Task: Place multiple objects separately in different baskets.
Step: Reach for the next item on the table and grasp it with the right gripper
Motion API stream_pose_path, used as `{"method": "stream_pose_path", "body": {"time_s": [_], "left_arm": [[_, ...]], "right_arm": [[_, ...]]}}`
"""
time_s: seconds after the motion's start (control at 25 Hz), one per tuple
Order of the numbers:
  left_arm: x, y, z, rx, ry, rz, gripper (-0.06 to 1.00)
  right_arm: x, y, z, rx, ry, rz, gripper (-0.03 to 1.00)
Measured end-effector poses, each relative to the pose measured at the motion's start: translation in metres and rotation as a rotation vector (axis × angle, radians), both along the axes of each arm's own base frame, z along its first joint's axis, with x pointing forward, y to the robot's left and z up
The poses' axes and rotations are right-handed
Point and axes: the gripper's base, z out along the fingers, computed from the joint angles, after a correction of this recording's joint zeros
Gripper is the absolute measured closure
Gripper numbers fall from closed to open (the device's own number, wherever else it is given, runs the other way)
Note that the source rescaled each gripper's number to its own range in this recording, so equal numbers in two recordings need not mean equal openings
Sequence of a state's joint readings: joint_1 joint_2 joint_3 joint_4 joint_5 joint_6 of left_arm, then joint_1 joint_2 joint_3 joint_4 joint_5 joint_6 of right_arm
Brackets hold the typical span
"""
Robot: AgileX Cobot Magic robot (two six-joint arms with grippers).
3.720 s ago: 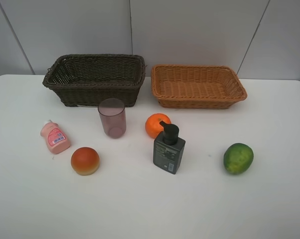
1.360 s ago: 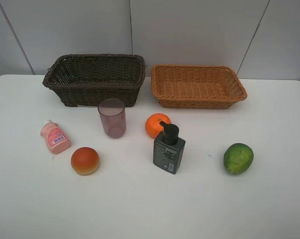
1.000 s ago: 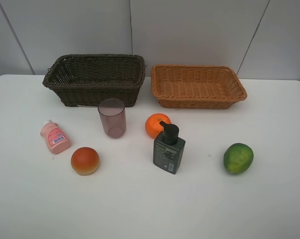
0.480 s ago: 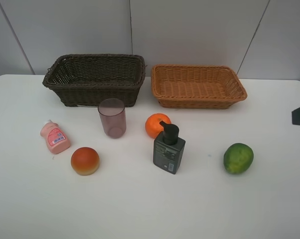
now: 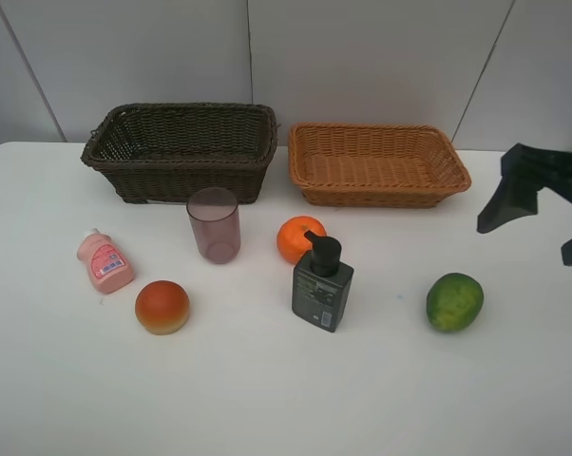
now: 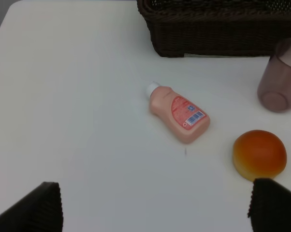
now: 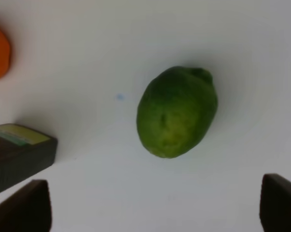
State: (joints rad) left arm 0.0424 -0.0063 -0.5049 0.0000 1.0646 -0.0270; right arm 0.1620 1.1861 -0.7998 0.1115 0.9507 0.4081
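Note:
The green fruit (image 5: 454, 301) is to go in the tan basket (image 5: 376, 197), so the right gripper will next grip the fruit by its rounded sides.
Six objects rest on the white table: a pink bottle (image 5: 104, 261), a red-orange bun (image 5: 162, 306), a purple cup (image 5: 214, 224), an orange (image 5: 298, 238), a dark pump bottle (image 5: 321, 285) and a green fruit (image 5: 454, 301). Behind them stand the dark brown basket (image 5: 186, 180) and the tan basket (image 5: 376, 197), both holding nothing. My right gripper (image 5: 543, 223) hangs open at the right edge, above and behind the green fruit (image 7: 177, 112). My left gripper (image 6: 155, 212) is open over bare table, short of the pink bottle (image 6: 179, 112) and bun (image 6: 259, 154).
A grey panelled wall rises behind the baskets. The table's back edge runs just behind them. Bare white tabletop spreads in front of the objects and along the left side.
My right gripper has come into the exterior view from the right edge and moved left toward the green fruit. None of the objects or baskets has moved.

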Motion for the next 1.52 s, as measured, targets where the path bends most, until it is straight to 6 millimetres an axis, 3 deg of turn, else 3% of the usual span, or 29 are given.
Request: {"method": "stream_pose_path", "body": {"time_s": [0.24, 0.52, 1.52], "left_arm": [[0.0, 0.0, 0.0, 0.0, 0.0, 0.0, -0.05], [0.0, 0.0, 0.0, 0.0, 0.0, 0.0, -0.05], [0.0, 0.0, 0.0, 0.0, 0.0, 0.0, -0.05]], "right_arm": [[0.02, 0.023, -0.034, 0.001, 0.116, -0.046, 0.07], [0.038, 0.023, -0.066, -0.06, 0.187, -0.138, 0.07], [0.06, 0.027, -0.131, -0.115, 0.291, -0.135, 0.07]]}}
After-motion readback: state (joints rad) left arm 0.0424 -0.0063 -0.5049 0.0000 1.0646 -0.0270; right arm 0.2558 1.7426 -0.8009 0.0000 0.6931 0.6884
